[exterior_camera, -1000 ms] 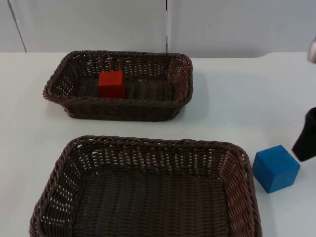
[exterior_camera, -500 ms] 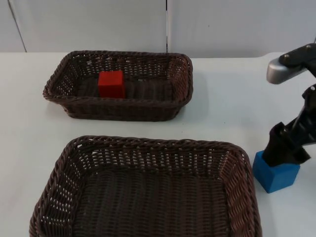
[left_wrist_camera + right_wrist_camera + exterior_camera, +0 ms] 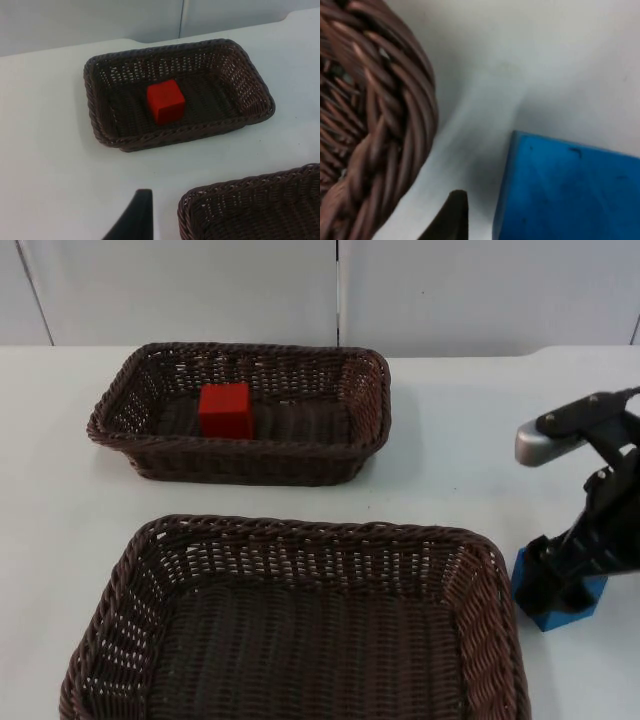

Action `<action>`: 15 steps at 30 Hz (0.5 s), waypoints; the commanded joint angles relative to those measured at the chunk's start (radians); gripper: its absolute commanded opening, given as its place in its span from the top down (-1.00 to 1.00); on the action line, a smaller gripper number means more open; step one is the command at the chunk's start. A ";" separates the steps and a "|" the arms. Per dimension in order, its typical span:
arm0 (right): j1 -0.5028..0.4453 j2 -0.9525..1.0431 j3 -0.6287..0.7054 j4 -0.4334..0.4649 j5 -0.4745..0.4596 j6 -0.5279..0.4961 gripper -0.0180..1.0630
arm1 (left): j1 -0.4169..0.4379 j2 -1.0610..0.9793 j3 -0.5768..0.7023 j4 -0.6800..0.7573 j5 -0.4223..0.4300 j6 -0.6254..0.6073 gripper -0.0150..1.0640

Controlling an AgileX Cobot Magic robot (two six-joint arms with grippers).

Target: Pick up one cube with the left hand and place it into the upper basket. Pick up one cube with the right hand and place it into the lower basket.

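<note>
The cube needs to go into the lower basket, so my right gripper should next grab the opposite sides of the blue cube (image 3: 568, 611).
A red cube (image 3: 225, 410) lies in the upper basket (image 3: 372, 400), left of its middle; the left wrist view looks down on that cube (image 3: 166, 101) and basket (image 3: 93, 105). The lower basket (image 3: 310, 531) holds nothing. Just right of it a blue cube (image 3: 568, 611) rests on the table. My right gripper (image 3: 560, 578) is down over the blue cube, open, its fingers straddling it. In the right wrist view one fingertip (image 3: 453, 216) stands in the gap between the blue cube (image 3: 570, 192) and the basket's rim (image 3: 380, 125). My left arm waits, with a fingertip (image 3: 136, 220) above bare table.
The white table (image 3: 470, 450) ends at the grey partition wall (image 3: 200, 290) behind the upper basket. The lower basket's right rim (image 3: 505, 620) is very near the blue cube. A corner of the lower basket (image 3: 250, 200) lies beside my left fingertip.
My right arm has come in from the right edge and dropped onto the blue cube, now covering its top. The cubes and baskets have stayed put.
</note>
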 commanded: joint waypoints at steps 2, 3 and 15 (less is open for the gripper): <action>0.006 0.023 -0.005 0.000 -0.016 0.003 -0.84 | -0.005 -0.007 0.004 0.000 0.000 -0.001 -0.98; 0.006 0.023 -0.005 0.000 -0.016 0.003 -0.84 | -0.005 -0.007 0.004 0.000 0.000 -0.001 -0.98; 0.006 -0.012 -0.005 0.035 0.013 0.003 0.57 | -0.005 -0.007 0.004 0.000 0.000 -0.001 -0.98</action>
